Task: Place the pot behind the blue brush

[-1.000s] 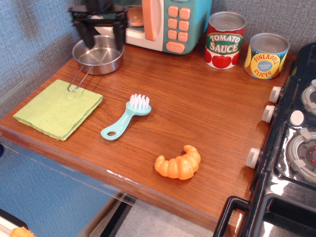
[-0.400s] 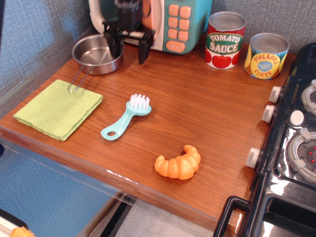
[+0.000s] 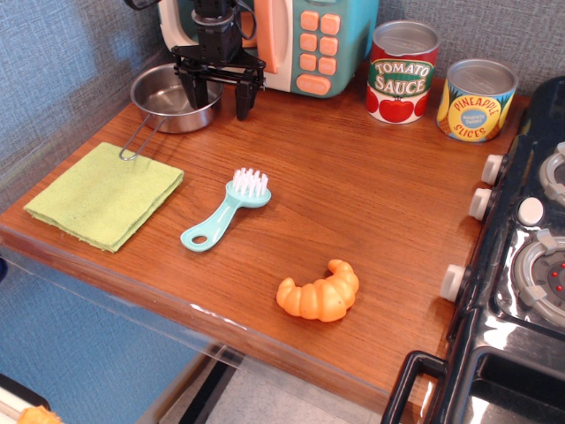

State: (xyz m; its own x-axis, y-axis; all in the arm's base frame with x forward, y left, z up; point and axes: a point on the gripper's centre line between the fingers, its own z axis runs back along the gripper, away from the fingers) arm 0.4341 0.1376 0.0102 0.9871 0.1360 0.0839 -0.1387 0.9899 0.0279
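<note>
My gripper needs to put the steel pot behind the blue brush (image 3: 228, 210), so next it needs to pick the pot up by its rim (image 3: 220, 89).
The pot (image 3: 161, 93) is a shallow steel pan at the back left of the wooden counter, its wire handle (image 3: 139, 140) reaching forward onto the green cloth. The blue brush (image 3: 228, 210) lies in the middle left of the counter, bristles toward the back, well in front of the pot. My black gripper (image 3: 218, 99) is open and points down at the pot's right rim. One finger (image 3: 196, 92) stands over the inside of the pot and the other (image 3: 241, 99) outside it, over the wood.
A green cloth (image 3: 104, 194) lies at the front left. A toy microwave (image 3: 300, 40) stands at the back behind the gripper. A tomato sauce can (image 3: 402, 72) and a pineapple can (image 3: 477, 99) stand at the back right. An orange croissant (image 3: 320, 291) lies in front. A stove (image 3: 530, 265) borders the right.
The gripper moved from above the pot to its right side and came down; it now straddles the pot's right rim. The pot and the brush have not moved.
</note>
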